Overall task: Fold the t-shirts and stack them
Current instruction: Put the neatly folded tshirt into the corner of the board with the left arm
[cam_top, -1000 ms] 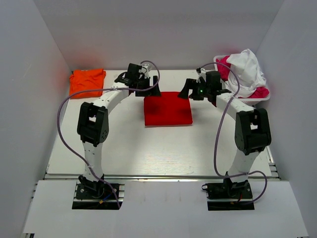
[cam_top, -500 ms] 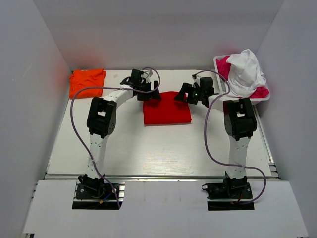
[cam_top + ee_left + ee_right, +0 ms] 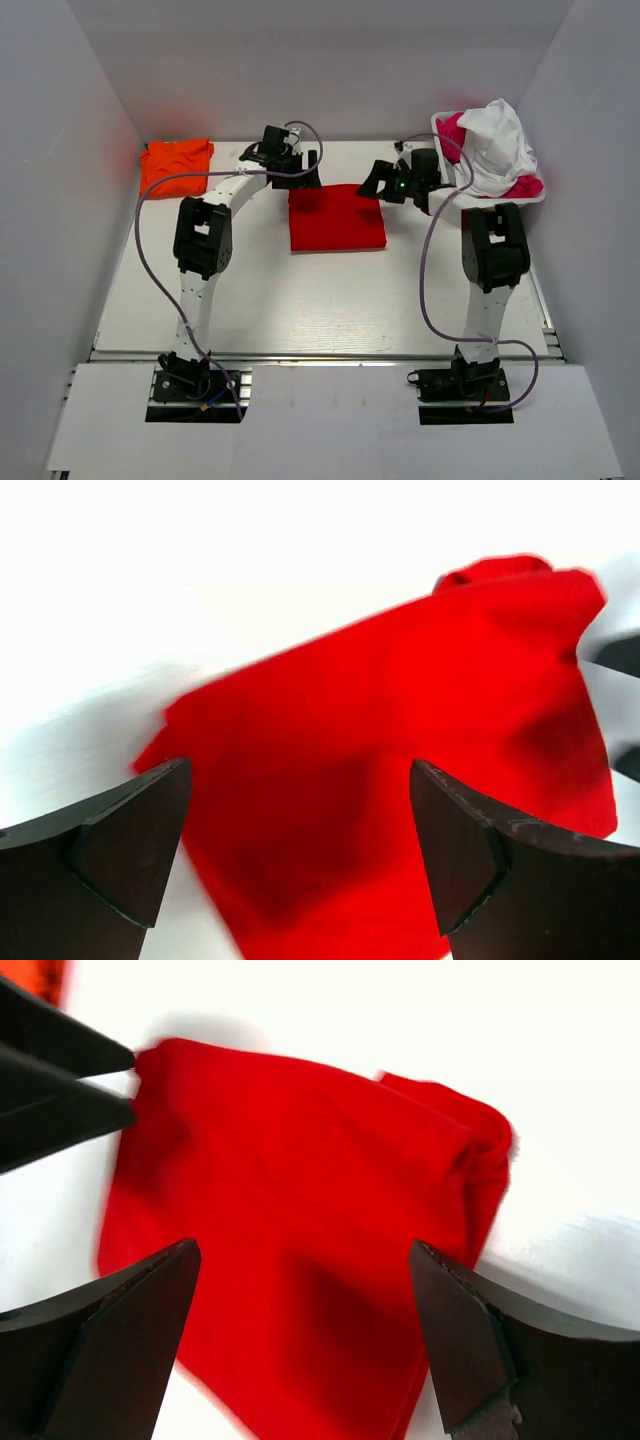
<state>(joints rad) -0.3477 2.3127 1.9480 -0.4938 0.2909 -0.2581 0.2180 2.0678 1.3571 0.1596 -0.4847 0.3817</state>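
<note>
I should next grab the folded red t-shirt [image 3: 337,218] with my left gripper by the middle of its edge nearest the orange t-shirt, to stack it there.
A folded bright red t-shirt [image 3: 337,218] lies flat in the middle of the table; it also shows in the left wrist view [image 3: 400,740] and the right wrist view [image 3: 300,1230]. A folded orange t-shirt [image 3: 176,163] lies at the far left corner. My left gripper [image 3: 306,172] is open and empty above the red shirt's far left corner. My right gripper [image 3: 374,182] is open and empty above its far right corner. In the right wrist view the left gripper's fingers [image 3: 60,1090] show at the shirt's other corner.
A white basket [image 3: 530,196] at the far right holds white and pink clothes [image 3: 495,140]. White walls enclose the table on the left, back and right. Both arms' cables loop beside the arms.
Both arms moved down and then lifted back a little from the red shirt's far edge. The shirt stays folded flat. Both grippers are open.
</note>
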